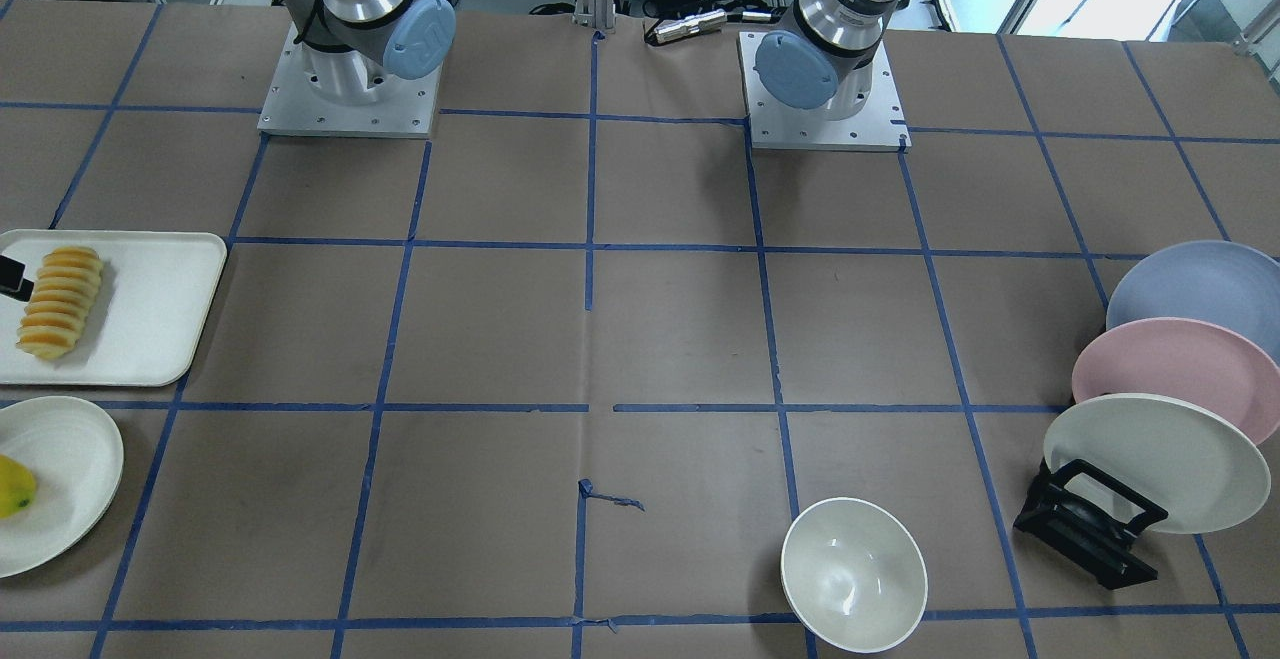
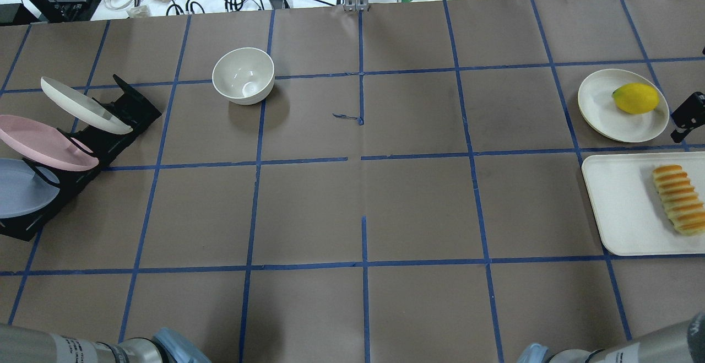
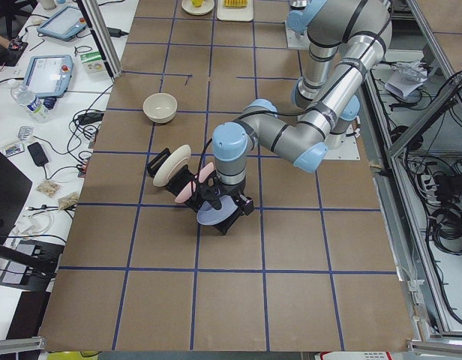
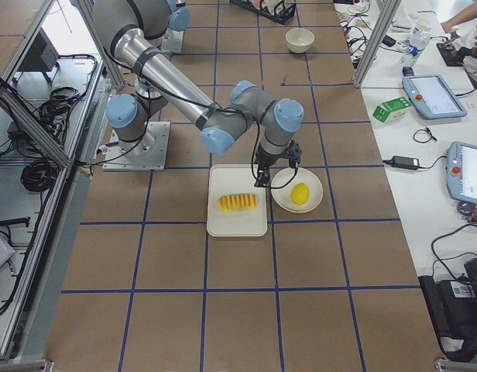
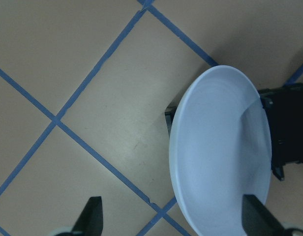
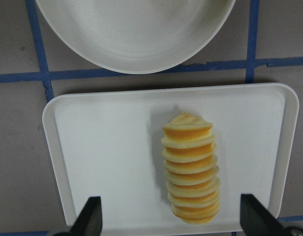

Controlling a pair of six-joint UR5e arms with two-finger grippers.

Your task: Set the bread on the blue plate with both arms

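My right gripper grabs the bread across its middle folds next, because its long body point(image 1: 55, 323) point(image 6: 193, 184) would tip if held by one end.
The bread point(image 6: 191, 167), a ridged yellow and orange-brown loaf, lies on a white tray point(image 6: 102, 157); it also shows in the overhead view point(image 2: 678, 199). My right gripper point(image 6: 172, 221) hovers open above the tray, and the loaf lies between its fingers in the wrist view. The blue plate point(image 5: 220, 157) stands tilted in a black rack at the table's other end, as the overhead view point(image 2: 22, 187) shows. My left gripper point(image 5: 174, 221) hovers open just above the blue plate and holds nothing.
A pink plate point(image 1: 1175, 369) and a white plate point(image 1: 1150, 459) lean in the same black rack point(image 1: 1090, 529). A white bowl point(image 1: 853, 574) stands near the operators' edge. A white dish point(image 2: 600, 109) with a lemon point(image 2: 636, 98) sits beside the tray.
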